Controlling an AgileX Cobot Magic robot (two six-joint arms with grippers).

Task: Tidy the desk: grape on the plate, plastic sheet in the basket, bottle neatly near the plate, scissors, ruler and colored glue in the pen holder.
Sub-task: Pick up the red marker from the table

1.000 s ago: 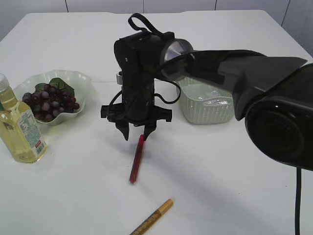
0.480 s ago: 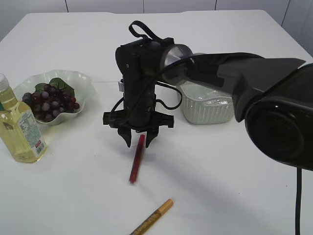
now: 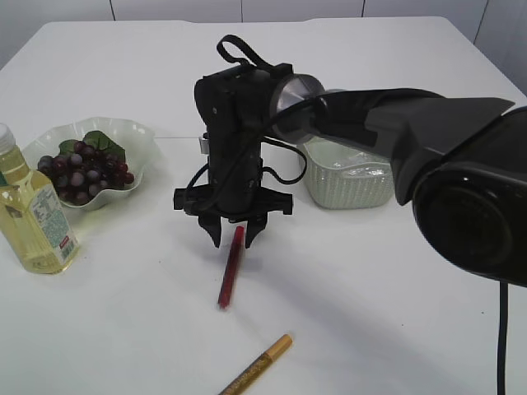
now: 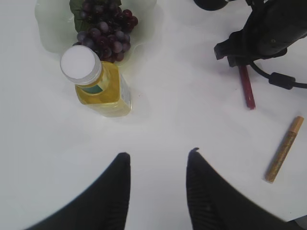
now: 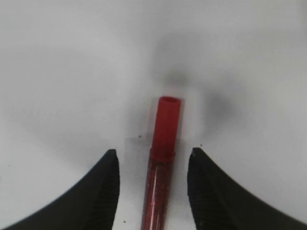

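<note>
Next, my right gripper grabs the red glue tube by its end with the cap (image 3: 238,238) (image 5: 165,127), to tidy it into the pen holder.
A red glitter glue tube (image 3: 230,267) lies flat on the white table; it also shows in the right wrist view (image 5: 162,165) and the left wrist view (image 4: 247,87). My right gripper (image 3: 234,236) is open and straddles the tube's capped end, one finger on each side (image 5: 153,154), apart from it. A gold glue tube (image 3: 257,364) lies near the front edge (image 4: 284,149). Purple grapes (image 3: 82,171) lie in a pale green plate (image 3: 136,136). A yellow bottle (image 3: 33,216) with a white cap (image 4: 80,65) stands beside the plate. My left gripper (image 4: 158,155) is open and empty above bare table.
A white woven basket (image 3: 346,177) stands behind the right arm, partly hidden by it. Scissors and ruler are not in view, and the black pen holder is partly hidden behind the right gripper. The right arm's body and cable (image 4: 273,28) hang over the table's middle.
My right gripper has shifted slightly right over the red tube's capped end, so the tube now lies between the fingers. In the last half second nothing has moved.
</note>
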